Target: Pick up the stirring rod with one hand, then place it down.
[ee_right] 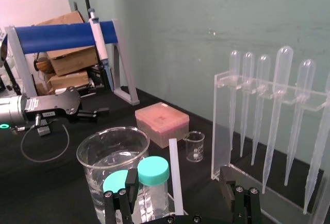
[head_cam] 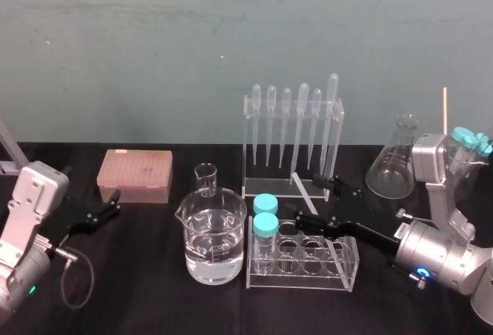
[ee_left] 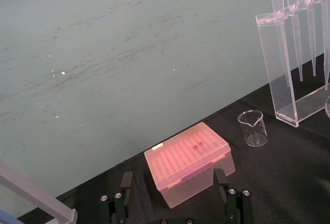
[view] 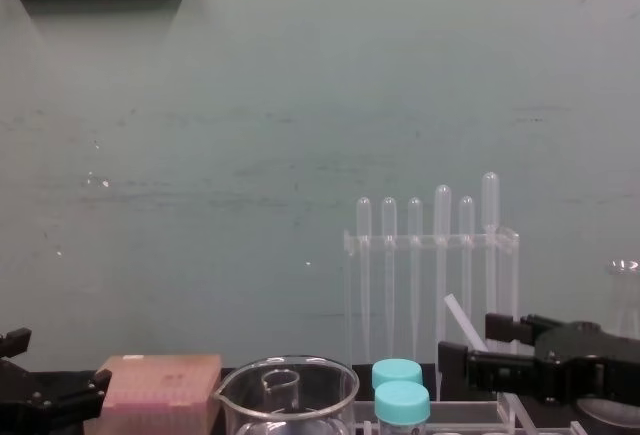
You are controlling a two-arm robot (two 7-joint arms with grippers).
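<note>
The rod's lower end (view: 521, 416) is in the tube rack. The rod needs to be grabbed next by its upper length (view: 474, 337) above the rack, with my right gripper.
The stirring rod (head_cam: 308, 187) is a thin whitish stick that leans at a slant, its upper end pointing toward the pipette rack (head_cam: 293, 142) and its lower end down in the test tube rack (head_cam: 304, 264). My right gripper (head_cam: 323, 202) reaches in from the right and is open, one finger on each side of the rod and neither touching it. In the right wrist view the rod (ee_right: 174, 177) rises midway between the fingers (ee_right: 117, 203). The chest view shows the rod (view: 460, 320) slanting between the right gripper's fingers (view: 480, 345). My left gripper (head_cam: 104, 210) rests open at the left, holding nothing.
A large beaker of water (head_cam: 216, 242) stands left of the tube rack, with a small beaker (head_cam: 206, 177) behind it. Two teal-capped tubes (head_cam: 265, 231) sit in the rack's left end. A pink tip box (head_cam: 135, 175) is at the back left, a conical flask (head_cam: 394, 162) at the back right.
</note>
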